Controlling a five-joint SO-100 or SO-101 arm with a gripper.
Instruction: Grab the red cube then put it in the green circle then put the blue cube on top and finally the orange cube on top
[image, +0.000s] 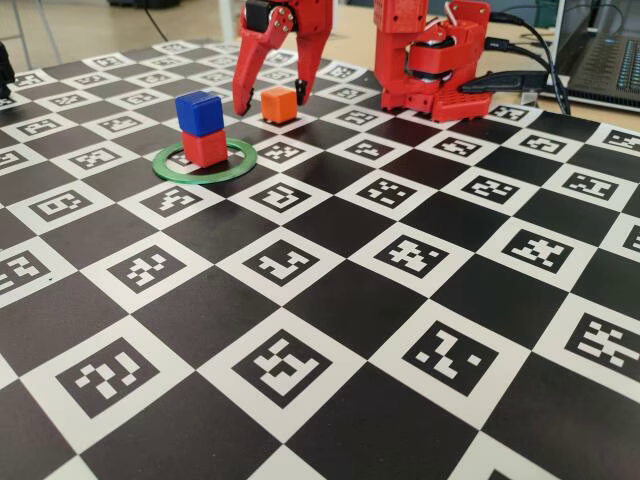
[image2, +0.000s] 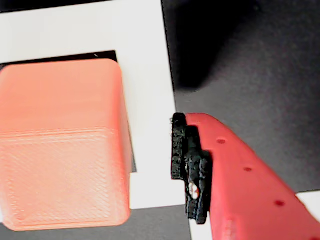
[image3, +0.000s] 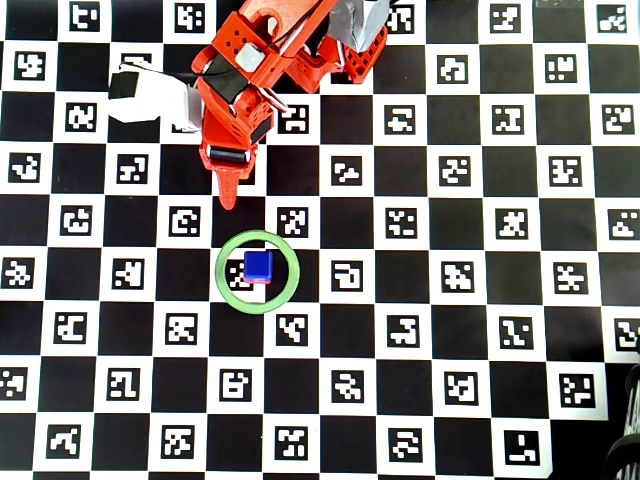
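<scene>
I should grab the orange cube (image: 279, 103) by its opposite sides with my gripper next. Then it can go on the blue cube (image: 198, 111) and finish the stack.
The red cube (image: 206, 148) stands inside the green circle (image: 200, 180), and the blue cube (image: 198, 111) is stacked on it. From overhead the blue cube (image3: 258, 265) shows inside the green circle (image3: 222, 272); only a thin edge of the red cube shows beneath it. Behind and right of the stack in the fixed view, the orange cube (image: 279, 103) rests on the board. My gripper (image: 272, 104) is open and lowered around it, one finger on each side. In the wrist view the orange cube (image2: 60, 145) fills the left, with a white gap between it and the black-padded finger (image2: 192, 165).
The board (image: 330, 300) is a black-and-white checker pattern of markers. The red arm base (image: 430, 60) stands at the back, with cables and a laptop (image: 600, 60) to its right. In the overhead view the arm (image3: 240, 90) covers the orange cube.
</scene>
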